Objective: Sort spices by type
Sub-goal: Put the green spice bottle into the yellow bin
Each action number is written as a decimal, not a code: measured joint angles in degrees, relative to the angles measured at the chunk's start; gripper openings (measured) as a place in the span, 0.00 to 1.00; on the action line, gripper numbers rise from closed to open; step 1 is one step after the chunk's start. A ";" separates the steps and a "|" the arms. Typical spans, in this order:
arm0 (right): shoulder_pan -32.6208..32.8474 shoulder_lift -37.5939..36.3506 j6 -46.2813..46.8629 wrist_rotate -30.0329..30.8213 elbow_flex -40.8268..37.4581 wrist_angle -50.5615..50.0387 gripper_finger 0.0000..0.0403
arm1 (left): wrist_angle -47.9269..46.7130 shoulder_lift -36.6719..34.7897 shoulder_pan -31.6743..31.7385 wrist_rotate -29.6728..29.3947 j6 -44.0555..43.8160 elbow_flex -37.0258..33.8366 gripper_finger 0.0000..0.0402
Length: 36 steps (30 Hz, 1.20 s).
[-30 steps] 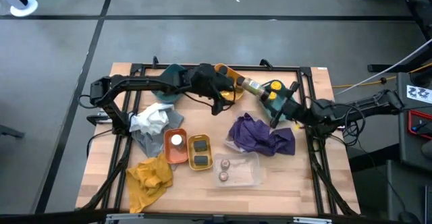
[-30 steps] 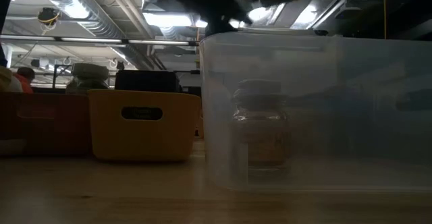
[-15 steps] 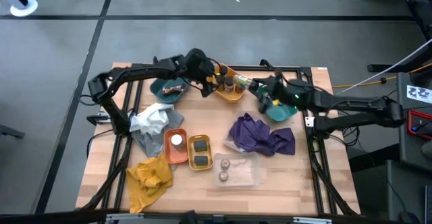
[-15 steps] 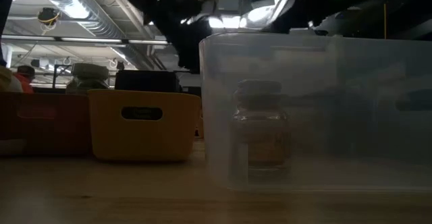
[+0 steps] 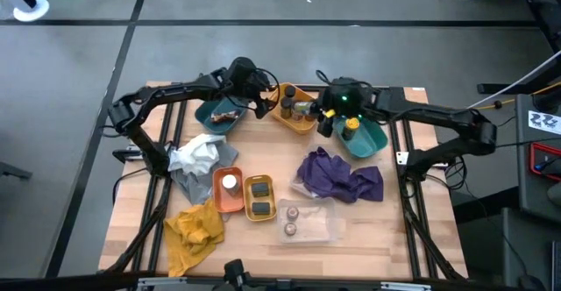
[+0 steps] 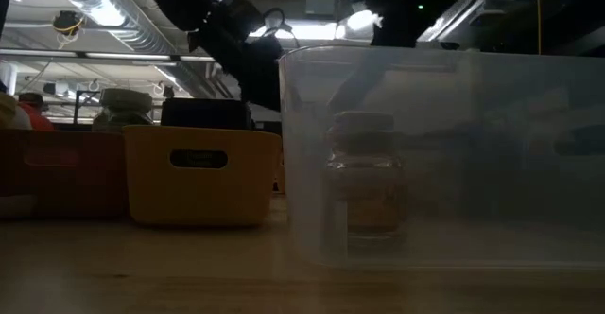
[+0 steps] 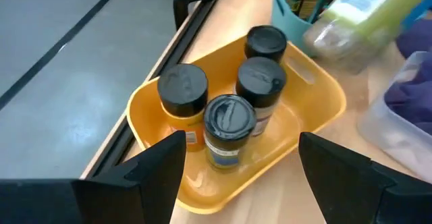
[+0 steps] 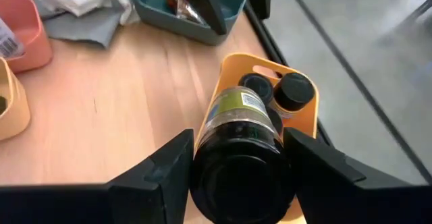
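Note:
The green-labelled jar is slanting above the yellow tray beside upright jars, so my right gripper should straighten it and then lower it before opening.
A yellow tray [image 5: 294, 111] at the table's far middle holds several black-lidded spice jars [image 7: 233, 119]. My left gripper [image 5: 259, 96] hangs open just left of that tray, and nothing is between its fingers [image 7: 165, 158]. My right gripper [image 5: 322, 116] comes at the tray's right end and is shut on a green-labelled spice jar [image 5: 308, 109], which shows blurred in the left wrist view [image 7: 358, 21]. Right of it, a yellow-lidded jar [image 5: 351, 124] stands in a teal tray [image 5: 372, 142]. Near the front edge, a clear container [image 5: 308, 221] holds two pale-lidded jars [image 6: 364, 182]. My right gripper pinches the jar between its two fingers [image 8: 162, 177], on opposite sides at the lid end [image 8: 243, 173]. The fingers slant down from the table's right side and run along the jar. The jar is lifted clear, its black lid toward the wrist and its base toward the yellow tray.
A second teal tray [image 5: 219, 116] with dark items stands left of my left gripper. An orange tray [image 5: 230, 188] and a small yellow tray [image 5: 259, 197] stand in the middle. Purple [image 5: 342, 175], white-and-grey [image 5: 197, 159] and yellow [image 5: 195, 230] cloths lie around them.
My left gripper has drawn back from the yellow tray toward the table's far left and is now open. My right gripper has swung from the table's right, over the teal tray, toward the yellow tray. It has turned as it went and carried the green-labelled jar clear of the table.

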 joint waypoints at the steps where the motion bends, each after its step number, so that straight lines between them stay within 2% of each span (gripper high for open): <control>1: 0.00 1.24 -0.01 -0.35 1.43 -1.09 0.51 | 0.00 -0.46 0.10 0.06 0.06 -0.35 0.68; 8: 0.04 8.72 -3.15 -2.46 9.13 -9.37 0.51 | 1.12 -5.96 -0.21 0.85 -0.55 -2.98 0.68; 17: 0.04 15.09 -5.62 -2.41 12.13 -12.51 0.51 | 1.28 -16.48 -3.03 2.47 -0.61 -7.10 0.68; 24: -0.61 15.45 -6.69 -1.58 12.32 -12.71 0.51 | 1.30 -26.66 -5.41 2.49 -1.71 -12.87 0.68; 29: -3.50 15.73 -6.73 -2.38 12.32 -14.28 0.51 | 1.53 -34.86 -7.68 2.48 -3.35 -18.08 0.68; 36: -7.37 16.88 -6.30 -7.31 12.30 -14.27 0.51 | 6.99 -47.64 -10.12 2.47 -4.70 -27.33 0.68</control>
